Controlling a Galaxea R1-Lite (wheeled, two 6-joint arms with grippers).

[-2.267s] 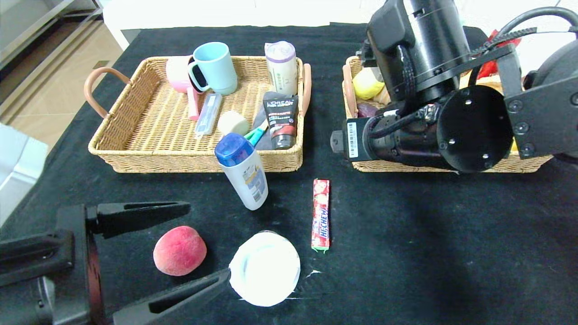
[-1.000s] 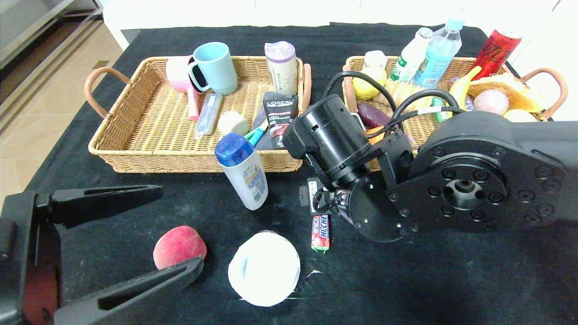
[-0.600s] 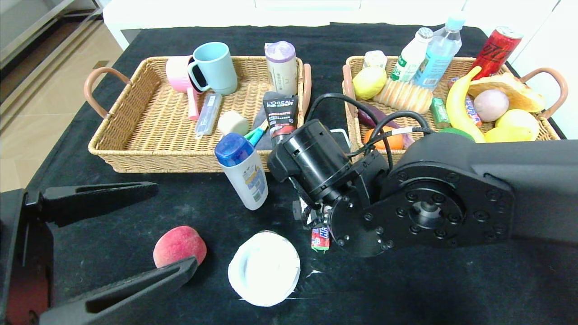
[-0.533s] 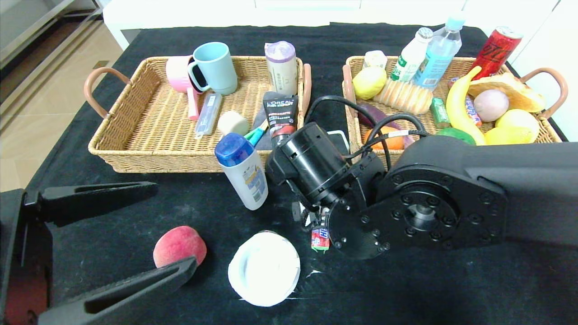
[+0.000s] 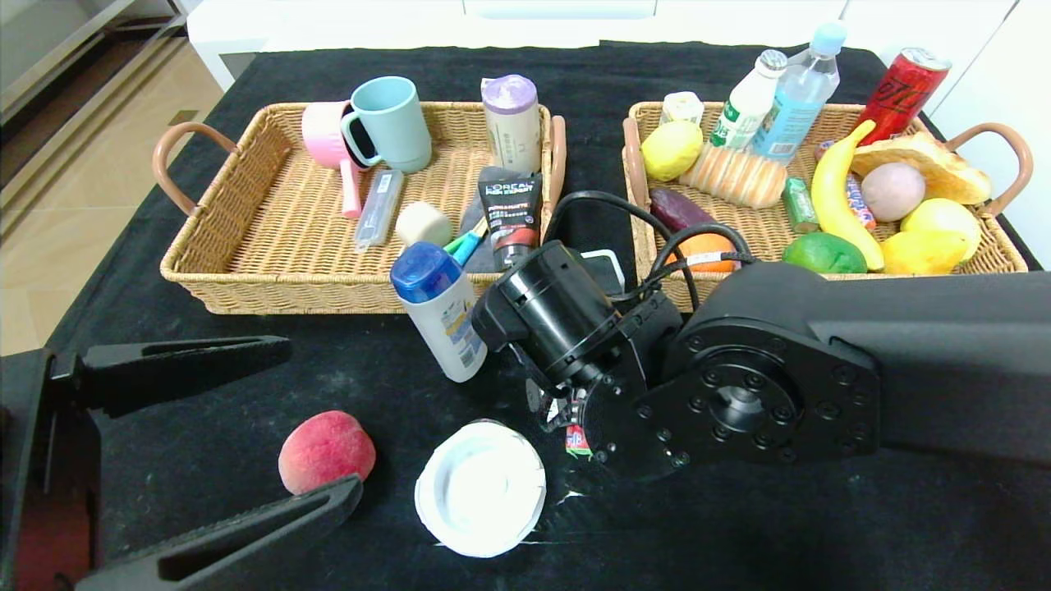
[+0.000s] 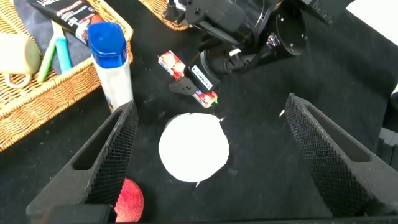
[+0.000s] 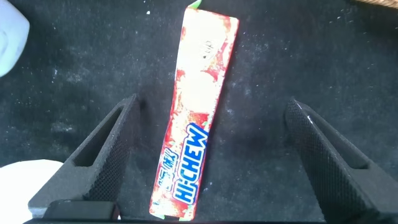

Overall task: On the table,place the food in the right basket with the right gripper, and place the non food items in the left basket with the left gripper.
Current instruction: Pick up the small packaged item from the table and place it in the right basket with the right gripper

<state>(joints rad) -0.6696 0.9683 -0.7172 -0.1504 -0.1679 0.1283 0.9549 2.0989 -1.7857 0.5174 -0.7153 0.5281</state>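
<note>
My right gripper's fingers stand low on either long side of the Hi-Chew stick in the right wrist view and would catch it, so now it closes.
The red Hi-Chew stick (image 7: 196, 134) lies on the black table (image 5: 821, 525). My right gripper (image 7: 209, 106) is open and low over it, one finger on each side. In the head view the right wrist hides all but the stick's end (image 5: 577, 441). My left gripper (image 5: 322, 414) is open and empty above the peach (image 5: 327, 454) and the white dish (image 5: 480, 488). The blue-capped bottle (image 5: 443, 316) stands in front of the left basket (image 5: 246, 287). The eggplant (image 5: 677, 209) and orange (image 5: 706, 250) lie in the right basket (image 5: 1003, 250).
The left basket holds mugs, tubes and several toiletries. The right basket holds fruit, bread, bottles and a red can. The right arm (image 5: 772, 386) spans the table's middle, just in front of the right basket.
My right arm came from over the right basket, forward and down to the Hi-Chew stick, and now covers most of it. The left gripper shifted slightly.
</note>
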